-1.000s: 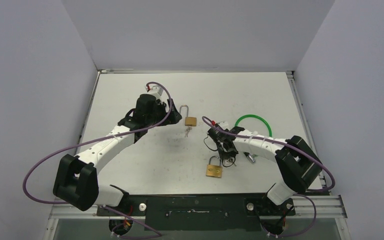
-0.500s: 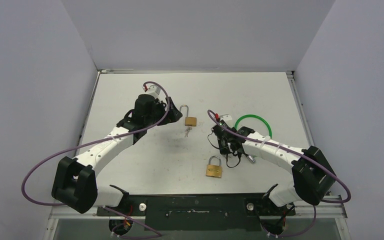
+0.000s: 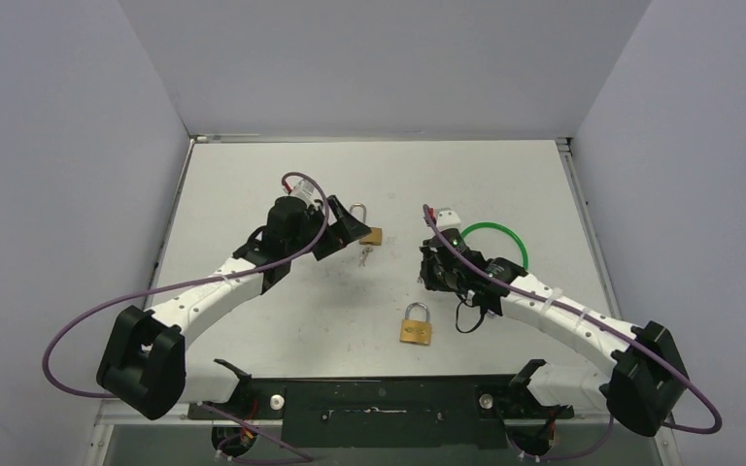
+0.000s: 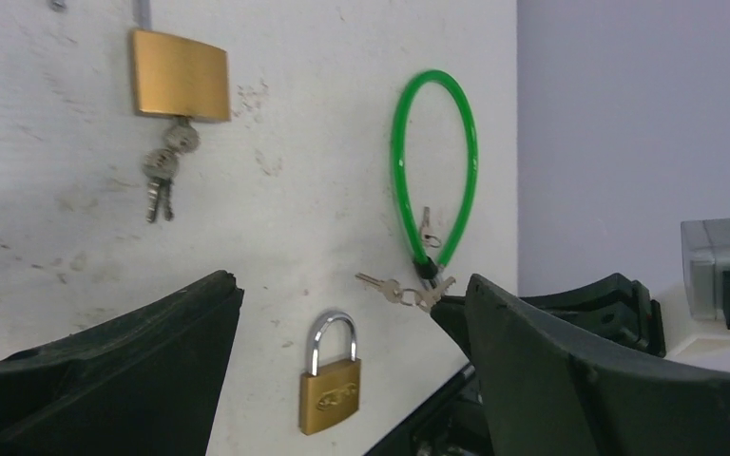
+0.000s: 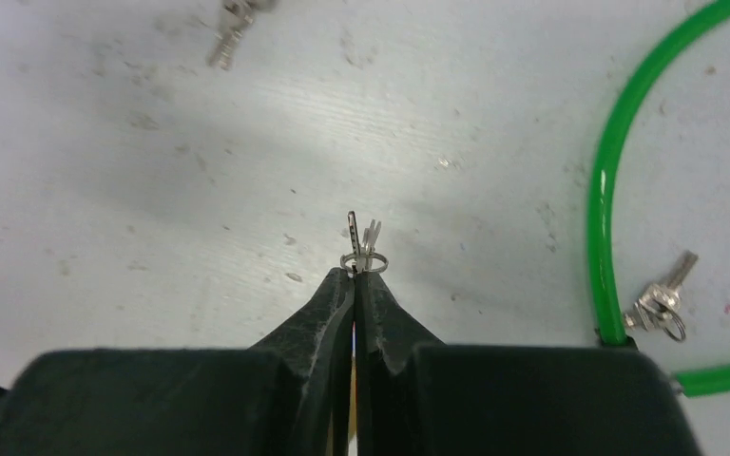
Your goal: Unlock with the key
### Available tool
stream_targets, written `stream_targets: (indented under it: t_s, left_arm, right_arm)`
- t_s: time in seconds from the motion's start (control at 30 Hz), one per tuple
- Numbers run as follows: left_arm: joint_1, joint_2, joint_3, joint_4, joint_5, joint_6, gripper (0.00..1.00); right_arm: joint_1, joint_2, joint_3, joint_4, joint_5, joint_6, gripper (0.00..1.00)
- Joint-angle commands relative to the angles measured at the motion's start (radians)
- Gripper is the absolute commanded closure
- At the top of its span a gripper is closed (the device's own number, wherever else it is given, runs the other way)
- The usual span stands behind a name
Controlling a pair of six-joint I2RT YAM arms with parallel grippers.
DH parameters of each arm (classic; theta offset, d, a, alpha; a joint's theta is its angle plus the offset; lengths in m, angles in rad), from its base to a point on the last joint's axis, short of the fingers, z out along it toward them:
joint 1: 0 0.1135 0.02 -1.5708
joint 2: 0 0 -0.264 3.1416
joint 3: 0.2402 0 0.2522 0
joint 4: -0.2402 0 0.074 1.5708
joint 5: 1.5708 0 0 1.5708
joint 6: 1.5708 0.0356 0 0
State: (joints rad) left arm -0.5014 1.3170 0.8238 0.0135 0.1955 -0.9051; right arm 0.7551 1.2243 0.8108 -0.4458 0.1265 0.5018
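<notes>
My left gripper grabs the part of the keys jutting beyond my right gripper next, to regrip them for unlocking.
A closed brass padlock (image 3: 415, 326) lies at the near middle of the table and also shows in the left wrist view (image 4: 330, 385). A second brass padlock (image 3: 370, 234) lies farther back with its shackle open and a bunch of keys (image 4: 162, 176) hanging from its keyhole. My right gripper (image 3: 436, 269) is shut on a small ring of keys (image 5: 363, 249), held above the table behind and to the right of the near padlock. My left gripper (image 3: 340, 229) is open and empty, just left of the far padlock.
A green cable lock (image 3: 491, 243) lies looped on the table to the right of my right gripper, with its own keys (image 5: 661, 304) beside it. The grey side walls stand close on both sides of the table.
My right gripper has risen higher above the table, with the key ring in it. My left gripper has shifted slightly right, toward the far padlock.
</notes>
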Motion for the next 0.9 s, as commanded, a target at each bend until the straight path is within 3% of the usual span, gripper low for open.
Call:
stream_targets:
  t_s: [0.0, 0.27, 0.43, 0.7, 0.87]
  left_arm:
    - [-0.063, -0.016, -0.002, 0.164, 0.053, -0.186, 0.15]
    - [-0.146, 0.057, 0.038, 0.213, 0.064, -0.198, 0.1]
    - [-0.173, 0.081, 0.046, 0.23, 0.063, -0.185, 0.13]
    - [-0.191, 0.128, 0.073, 0.251, 0.085, -0.18, 0.29]
    - [-0.199, 0.151, 0.095, 0.199, 0.064, -0.185, 0.46]
  right_arm:
    - [0.005, -0.081, -0.013, 0.204, -0.094, -0.054, 1.0]
    - [0.007, -0.068, 0.023, 0.3, -0.202, -0.107, 1.0]
    - [0.007, -0.048, 0.047, 0.312, -0.222, -0.117, 1.0]
    - [0.009, -0.016, 0.078, 0.309, -0.243, -0.115, 1.0]
    - [0.011, -0.002, 0.093, 0.302, -0.24, -0.117, 1.0]
